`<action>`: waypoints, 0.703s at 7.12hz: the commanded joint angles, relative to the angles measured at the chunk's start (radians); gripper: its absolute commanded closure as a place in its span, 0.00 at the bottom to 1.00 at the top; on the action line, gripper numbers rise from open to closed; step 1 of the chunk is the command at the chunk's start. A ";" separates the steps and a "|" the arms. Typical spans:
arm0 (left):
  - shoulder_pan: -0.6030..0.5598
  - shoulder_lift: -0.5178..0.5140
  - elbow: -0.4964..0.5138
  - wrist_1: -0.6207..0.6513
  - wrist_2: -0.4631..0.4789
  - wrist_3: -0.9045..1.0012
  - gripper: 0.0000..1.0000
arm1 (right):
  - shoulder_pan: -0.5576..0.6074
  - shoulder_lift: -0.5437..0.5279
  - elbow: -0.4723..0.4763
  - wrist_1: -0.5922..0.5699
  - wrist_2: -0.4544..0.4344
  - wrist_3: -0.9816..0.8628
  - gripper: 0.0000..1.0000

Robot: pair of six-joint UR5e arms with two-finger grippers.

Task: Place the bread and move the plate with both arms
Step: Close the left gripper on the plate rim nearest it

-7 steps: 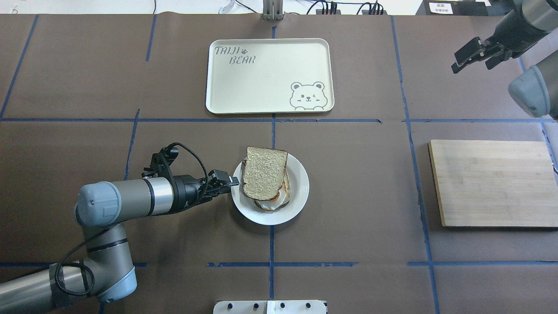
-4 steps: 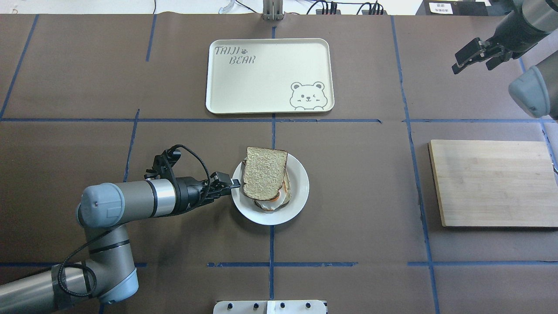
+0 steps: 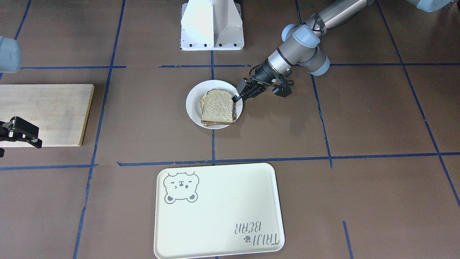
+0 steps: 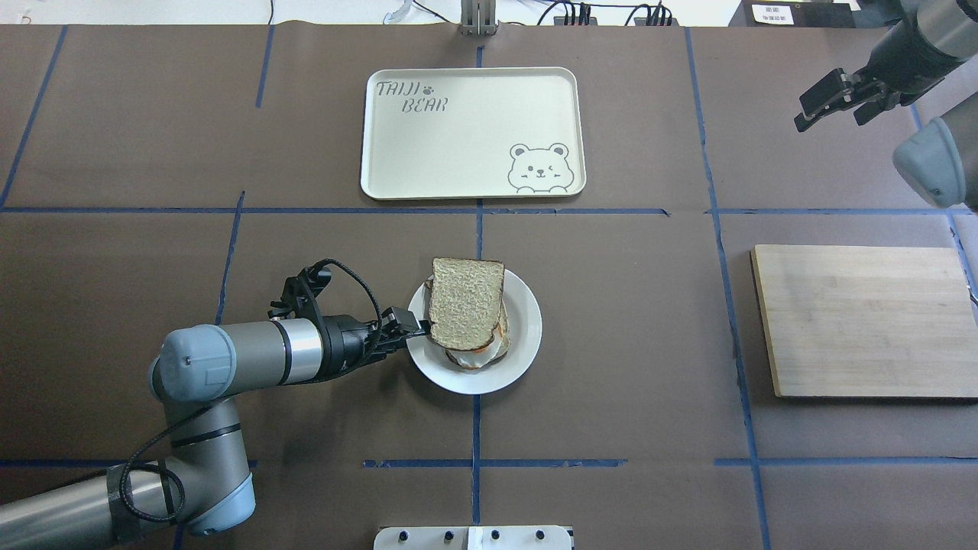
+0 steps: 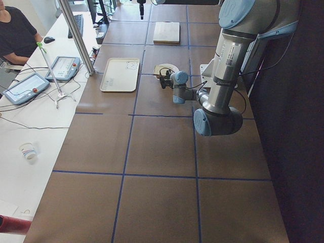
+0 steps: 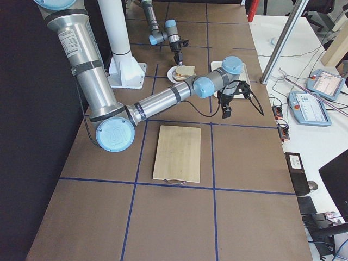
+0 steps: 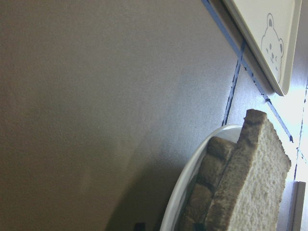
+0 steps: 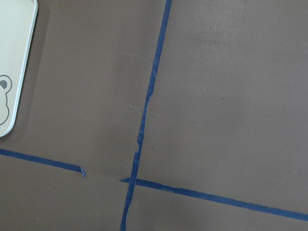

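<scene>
I need to grab the plate by its rim (image 3: 239, 95) with my left gripper next, and then move the plate with its bread onto the bear tray (image 3: 219, 211).
The bread (image 4: 464, 302) lies on top of an egg-topped slice (image 4: 477, 356) on the white plate (image 4: 526, 336) at the table's middle; it also shows in the front view (image 3: 217, 106) and the left wrist view (image 7: 250, 183). My left gripper (image 4: 416, 330) lies low and level at the plate's left rim, its jaws slightly open, with the tips at the rim beside the bread's edge. My right gripper (image 4: 827, 121) hangs open and empty high at the far right, away from the plate.
A cream bear tray (image 4: 458, 153) lies beyond the plate. A wooden cutting board (image 4: 863, 321) lies at the right. The white pedestal base (image 3: 212, 25) stands at the robot's side.
My left gripper has shifted slightly right and dipped a little at the plate's rim. My right gripper has barely moved.
</scene>
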 commanded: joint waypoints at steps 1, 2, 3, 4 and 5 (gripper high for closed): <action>0.003 -0.007 0.003 0.000 0.000 -0.001 0.57 | 0.001 -0.005 0.001 0.000 0.001 -0.001 0.00; 0.003 -0.013 0.004 0.002 0.000 -0.001 0.59 | 0.001 -0.005 0.002 0.002 0.001 -0.001 0.00; 0.003 -0.013 0.003 0.000 -0.001 -0.001 0.71 | 0.001 -0.005 0.002 0.000 0.001 -0.001 0.00; 0.003 -0.011 0.003 0.000 -0.001 -0.003 0.82 | 0.001 -0.004 0.002 0.000 0.001 -0.001 0.00; 0.003 -0.011 -0.003 0.000 -0.003 -0.003 0.91 | 0.001 -0.004 0.005 0.000 0.003 -0.001 0.00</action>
